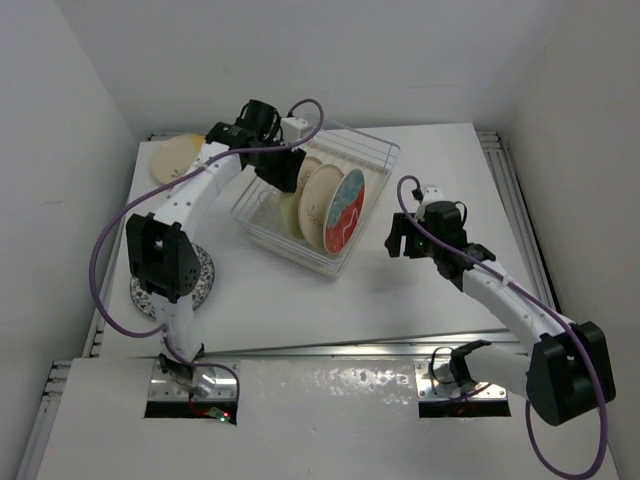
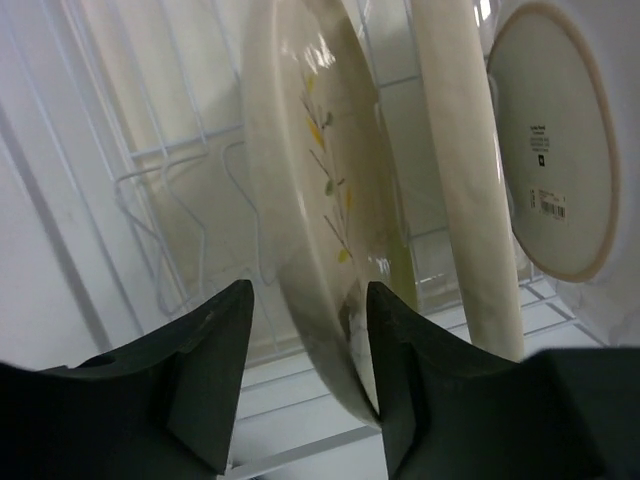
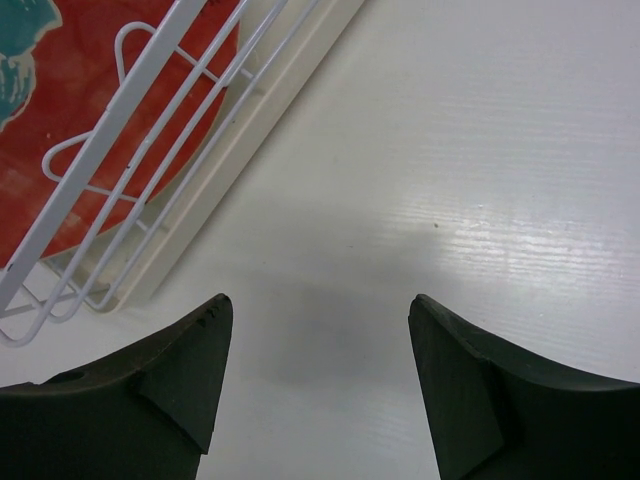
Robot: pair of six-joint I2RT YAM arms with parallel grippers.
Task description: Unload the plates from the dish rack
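My left gripper has its fingers open on both sides of the plate's rim (image 1: 291,194) (image 2: 320,332), so the cream plate would stay in its slot if I lifted the gripper now.
The clear dish rack (image 1: 385,152) stands mid-table with plates upright in its white wire slots (image 2: 150,185). My left gripper (image 1: 285,178) reaches into the rack. In the left wrist view its jaws (image 2: 305,290) are open astride the rim of a cream plate with a leaf pattern (image 2: 320,190). The right finger touches the plate and a gap shows at the left finger. One more pale plate stands beyond it. The red-and-teal plate (image 1: 345,210) is the rack's front one. My right gripper (image 1: 397,238) is open and empty beside the rack.
A cream plate (image 1: 178,155) lies flat at the table's far left. A white plate with a black pattern (image 1: 205,278) lies under my left arm. The right wrist view shows the rack's corner (image 3: 230,130), the red plate (image 3: 60,120) and bare table between the jaws (image 3: 320,305).
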